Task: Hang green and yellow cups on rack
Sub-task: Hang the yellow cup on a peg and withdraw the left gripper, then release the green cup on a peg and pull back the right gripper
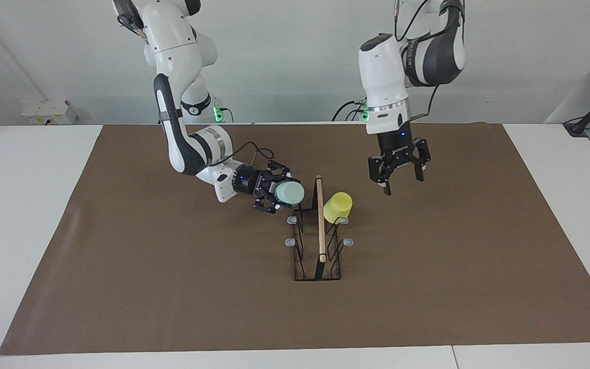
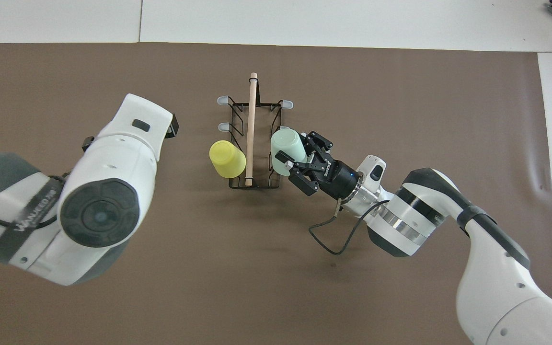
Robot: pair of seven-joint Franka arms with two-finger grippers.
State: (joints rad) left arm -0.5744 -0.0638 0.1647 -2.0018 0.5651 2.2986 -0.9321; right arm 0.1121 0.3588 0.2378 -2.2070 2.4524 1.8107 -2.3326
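Note:
I need to open my right gripper. The mint green cup [image 2: 288, 150] covers the black wire rack's peg, so the cup would hang.
The black wire rack [image 1: 320, 225] with its wooden rod [image 2: 251, 124] stands mid-mat. The yellow cup [image 1: 337, 206] hangs mouth-down and tilted on the rack's prong nearest the robots, on the left arm's side; it also shows in the overhead view [image 2: 227, 159]. My left gripper [image 1: 402, 182] is open and empty, raised over the mat beside the rack, apart from the yellow cup. My right gripper [image 1: 280, 192] is shut on the mint green cup [image 1: 291, 193], held on its side against the rack's right-arm side [image 2: 285, 147]. I cannot tell whether it sits on a prong.
The brown mat [image 1: 172, 287] covers the table, with white table around it. Four grey-tipped prongs [image 1: 291, 242] farther from the robots stand bare. The left arm's body [image 2: 98, 211] hides much of the mat in the overhead view.

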